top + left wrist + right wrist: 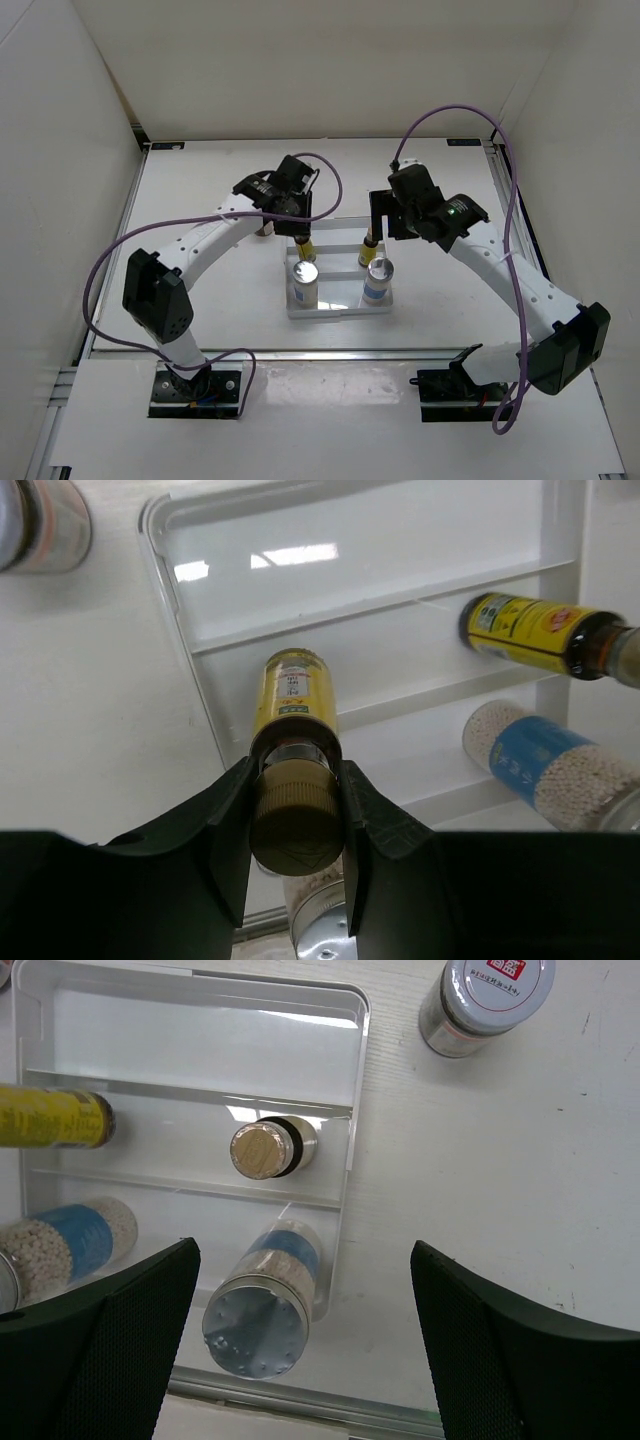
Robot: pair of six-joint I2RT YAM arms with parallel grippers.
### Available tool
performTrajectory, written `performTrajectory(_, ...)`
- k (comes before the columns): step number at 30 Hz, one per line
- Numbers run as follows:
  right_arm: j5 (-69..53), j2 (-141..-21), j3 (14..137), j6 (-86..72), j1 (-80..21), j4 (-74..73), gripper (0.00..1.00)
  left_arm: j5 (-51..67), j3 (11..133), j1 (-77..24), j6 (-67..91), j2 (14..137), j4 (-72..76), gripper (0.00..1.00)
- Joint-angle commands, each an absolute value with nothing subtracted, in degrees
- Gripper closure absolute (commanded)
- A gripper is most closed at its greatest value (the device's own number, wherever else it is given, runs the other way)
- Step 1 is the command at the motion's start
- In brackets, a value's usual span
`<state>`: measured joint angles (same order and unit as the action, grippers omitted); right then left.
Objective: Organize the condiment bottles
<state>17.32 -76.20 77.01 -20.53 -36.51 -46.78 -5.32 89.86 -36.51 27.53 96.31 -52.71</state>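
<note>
My right gripper grabs the jar beside the tray by its round lid next, so the jar's base stays free to stand in the tray's empty row.
My left gripper is shut on the dark cap of a slim yellow bottle, whose base is in the middle row of the white tray, at its left end. In the top view this gripper is over the tray's back left. The second yellow bottle stands in the middle row on the right. Two silver-topped shakers stand in the front row. My right gripper is open and empty above the tray's back right, by the second yellow bottle. One jar stands right of the tray and another stands left of it.
The tray lies in the middle of the white table; its back row holds nothing. White walls close in the left, back and right sides. An aluminium rail runs along the table's near edge.
</note>
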Motion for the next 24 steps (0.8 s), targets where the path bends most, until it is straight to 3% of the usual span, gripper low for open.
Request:
performTrajectory(1,18.7,-74.7,76.7,-20.7,-36.8,-47.0,0.11,-5.8,88.7,-37.7,29.9,95.4,-52.2,0.89)
performTrajectory(6,18.7,-74.7,76.7,-20.7,-36.8,-47.0,0.11,-6.3,87.5,-37.7,29.9,97.2,-52.2,0.82)
performTrajectory(10,19.3,-74.7,76.7,-20.7,-36.8,-47.0,0.10,-6.9,87.5,-37.7,29.9,98.4,-52.2,0.53)
performTrajectory(11,19.9,-75.2,76.7,-20.7,-36.8,-47.5,0.10,-7.4,87.5,-37.7,29.9,98.4,-52.2,0.38)
performTrajectory(13,20.7,-75.9,77.3,-20.7,-36.1,-47.5,0.06,-7.4,87.5,-37.7,29.9,98.4,-52.2,0.28)
performTrajectory(14,20.7,-76.9,78.8,-19.8,-35.3,-47.5,0.06,-7.9,87.5,-37.7,29.9,98.4,-52.2,0.18)
performTrajectory(15,21.3,-77.5,79.5,-19.8,-34.4,-47.5,0.00,-8.4,87.5,-37.7,29.3,98.4,-52.2,0.00)
performTrajectory(24,18.3,-89.9,90.4,-14.8,-24.0,-47.5,0.00,-17.5,94.9,-35.8,23.9,91.0,-57.7,0.00)
